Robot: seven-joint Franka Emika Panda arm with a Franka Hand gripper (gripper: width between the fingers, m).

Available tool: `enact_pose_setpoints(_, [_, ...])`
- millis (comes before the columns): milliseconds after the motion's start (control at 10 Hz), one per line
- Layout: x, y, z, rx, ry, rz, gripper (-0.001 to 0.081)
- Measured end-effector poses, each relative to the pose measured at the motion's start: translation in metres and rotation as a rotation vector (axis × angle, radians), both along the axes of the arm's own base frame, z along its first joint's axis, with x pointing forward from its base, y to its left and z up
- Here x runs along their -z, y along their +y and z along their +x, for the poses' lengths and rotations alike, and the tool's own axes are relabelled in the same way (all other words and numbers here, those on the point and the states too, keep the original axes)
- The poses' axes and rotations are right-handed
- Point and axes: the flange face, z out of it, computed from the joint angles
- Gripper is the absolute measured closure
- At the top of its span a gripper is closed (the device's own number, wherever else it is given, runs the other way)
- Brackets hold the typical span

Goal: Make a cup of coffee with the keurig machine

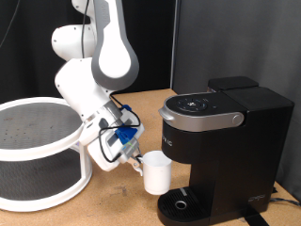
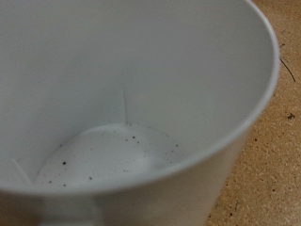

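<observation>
The cup's base is still short of the machine's round drip tray (image 1: 181, 205) in the exterior view. My gripper should keep holding the cup and move it about 6 cm toward the machine, over the drip tray, and about 4 cm down before letting go.
The cup (image 1: 156, 174) is a plain white mug, upright, just to the exterior view's left of the keurig machine (image 1: 224, 141) and beside its round drip tray (image 1: 181, 203). My gripper (image 1: 137, 161) is at the cup's handle on the side away from the machine and looks shut on it. In the wrist view the cup's inside (image 2: 122, 113) fills the frame, empty, with dark specks on its bottom. My fingers do not show there. The machine's silver-grey lid handle (image 1: 199, 118) is down.
A white round two-tier stand (image 1: 38, 151) stands at the exterior view's left, close beside my arm. The table (image 2: 273, 160) is brown and cork-like. A dark curtain hangs behind the machine.
</observation>
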Motion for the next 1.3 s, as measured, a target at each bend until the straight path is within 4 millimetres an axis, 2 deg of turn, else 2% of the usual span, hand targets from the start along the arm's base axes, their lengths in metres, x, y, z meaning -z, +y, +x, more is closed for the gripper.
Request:
enact_pose_setpoints(800, [0.004, 0.028, 0.017, -0.012, -0.042, 0.007, 0.0734])
enact_pose_setpoints(1300, [0.017, 0.039, 0.024, -0.011, -0.047, 0.004, 0.0734])
